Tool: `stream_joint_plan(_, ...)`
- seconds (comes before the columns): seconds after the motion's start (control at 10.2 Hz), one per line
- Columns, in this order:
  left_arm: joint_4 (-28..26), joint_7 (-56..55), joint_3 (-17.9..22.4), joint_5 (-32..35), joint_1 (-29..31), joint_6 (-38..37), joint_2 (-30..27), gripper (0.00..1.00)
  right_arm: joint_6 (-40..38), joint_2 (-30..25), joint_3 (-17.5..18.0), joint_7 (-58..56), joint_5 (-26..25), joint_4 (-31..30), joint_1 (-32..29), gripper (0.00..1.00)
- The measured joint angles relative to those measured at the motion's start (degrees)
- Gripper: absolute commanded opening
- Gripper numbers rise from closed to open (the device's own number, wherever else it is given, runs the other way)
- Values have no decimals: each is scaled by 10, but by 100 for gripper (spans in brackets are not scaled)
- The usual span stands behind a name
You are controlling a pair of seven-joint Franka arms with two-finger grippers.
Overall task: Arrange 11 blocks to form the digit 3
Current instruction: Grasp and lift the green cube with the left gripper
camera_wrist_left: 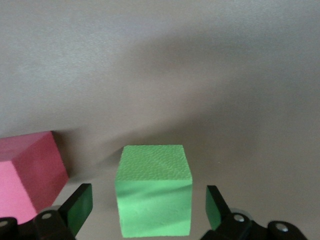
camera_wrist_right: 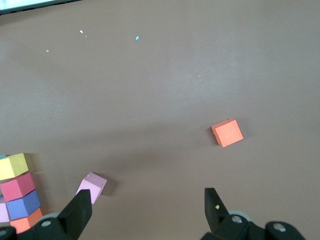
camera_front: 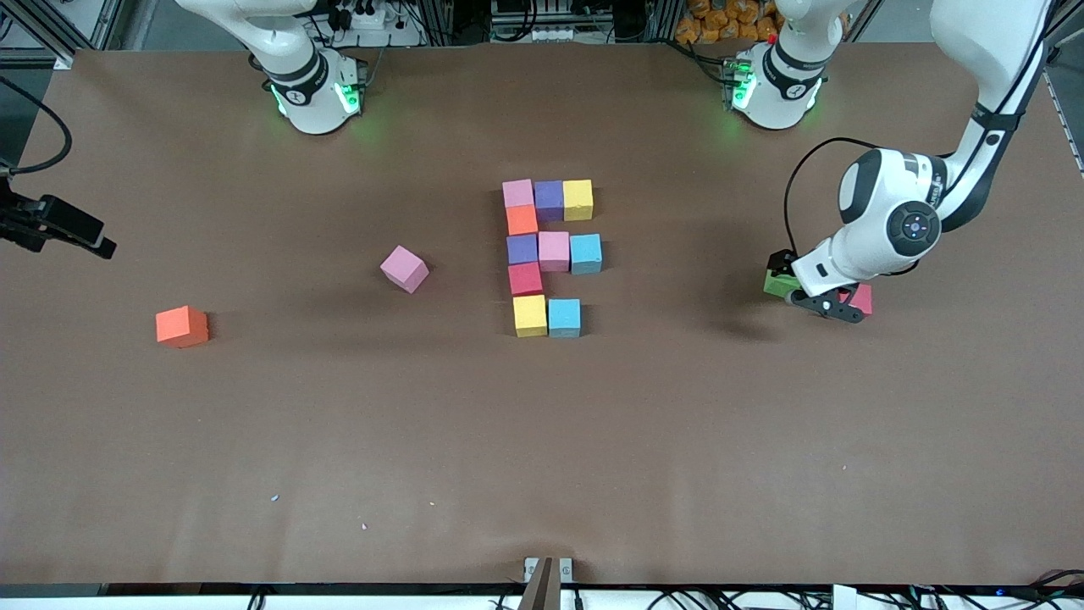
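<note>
The fingers of my left gripper are above the green block's top (camera_front: 778, 284) and would miss the block if I closed now. I should lower them before I close.
Several blocks lie packed together mid-table: a pink (camera_front: 517, 192), purple (camera_front: 549, 199) and yellow (camera_front: 577, 199) row, an orange one (camera_front: 522, 219), a purple (camera_front: 522, 248), pink (camera_front: 554, 251) and light blue (camera_front: 585, 253) row, a red one (camera_front: 525, 279), then yellow (camera_front: 529, 315) and light blue (camera_front: 564, 318). My left gripper (camera_front: 804, 288) (camera_wrist_left: 148, 210) is low at the left arm's end, open. A green block (camera_wrist_left: 154, 197) (camera_front: 776, 283) sits between its fingers with a gap on each side. A pinkish-red block (camera_wrist_left: 27, 175) (camera_front: 863, 298) rests beside it. My right gripper (camera_wrist_right: 147, 210) hangs open and holds nothing.
A loose pink block (camera_front: 404, 268) (camera_wrist_right: 91, 187) lies tilted toward the right arm's end. An orange block (camera_front: 181, 326) (camera_wrist_right: 227, 132) lies farther that way and nearer the front camera. A black device (camera_front: 52, 224) juts in at that end's edge.
</note>
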Motion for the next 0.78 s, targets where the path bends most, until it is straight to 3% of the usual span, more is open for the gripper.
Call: stream_joint_plan(0.78, -23, 0, 0, 0, 0, 22, 16, 100, 2, 0, 0, 0, 0, 0, 0, 100)
